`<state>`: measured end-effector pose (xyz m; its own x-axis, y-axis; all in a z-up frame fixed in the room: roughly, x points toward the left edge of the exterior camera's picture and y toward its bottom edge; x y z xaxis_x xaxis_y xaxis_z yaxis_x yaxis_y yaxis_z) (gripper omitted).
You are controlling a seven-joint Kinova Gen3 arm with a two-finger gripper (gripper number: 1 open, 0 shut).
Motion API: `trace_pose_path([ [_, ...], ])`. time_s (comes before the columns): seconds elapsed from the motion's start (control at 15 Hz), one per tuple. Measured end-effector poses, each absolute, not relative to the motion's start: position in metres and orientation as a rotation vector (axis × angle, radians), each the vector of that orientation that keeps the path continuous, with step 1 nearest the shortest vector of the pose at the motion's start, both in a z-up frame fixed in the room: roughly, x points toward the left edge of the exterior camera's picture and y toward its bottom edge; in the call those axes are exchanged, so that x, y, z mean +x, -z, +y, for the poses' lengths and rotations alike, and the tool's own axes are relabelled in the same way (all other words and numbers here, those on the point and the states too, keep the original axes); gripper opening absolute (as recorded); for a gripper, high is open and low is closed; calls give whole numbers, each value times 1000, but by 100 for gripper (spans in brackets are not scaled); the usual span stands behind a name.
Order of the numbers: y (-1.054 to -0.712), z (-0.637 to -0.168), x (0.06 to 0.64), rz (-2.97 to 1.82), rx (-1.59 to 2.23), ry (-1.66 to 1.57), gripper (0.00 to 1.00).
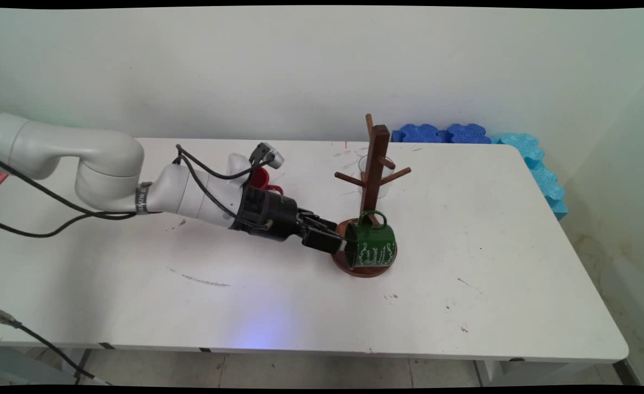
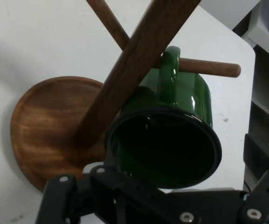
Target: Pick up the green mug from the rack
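Note:
My gripper will lift the green mug off the wooden mug tree, so it will next grip the mug by its rim (image 1: pixel 348 253). That leaves the mug's handle (image 1: pixel 373 215) free.
A dark green enamel mug (image 1: pixel 373 246) with white lettering hangs by its handle on a low peg of the brown wooden mug tree (image 1: pixel 375 164), just above the tree's round base (image 1: pixel 354 268). Its mouth faces left, toward my gripper (image 1: pixel 339 236). The gripper stands open at the mug's rim, one finger above the other, with neither visibly clamped on it. In the hand view the mug (image 2: pixel 171 140) shows its dark inside. The peg (image 2: pixel 213 69) passes through the handle, and the gripper (image 2: pixel 178 163) fingers stand wide on either side of the mouth.
A red mug (image 1: pixel 261 178) stands behind the arm's wrist. A clear glass (image 1: pixel 387 183) stands behind the mug tree. Blue foam blocks (image 1: pixel 447 133) lie along the table's back right corner and right edge. Black cables hang from the arm at the left.

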<state>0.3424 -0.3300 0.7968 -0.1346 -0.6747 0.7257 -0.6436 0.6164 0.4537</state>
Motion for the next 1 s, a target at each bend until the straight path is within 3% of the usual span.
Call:
trace_pose_path([
  [1.0,-784,-343,322,-1808,1066,45,100],
])
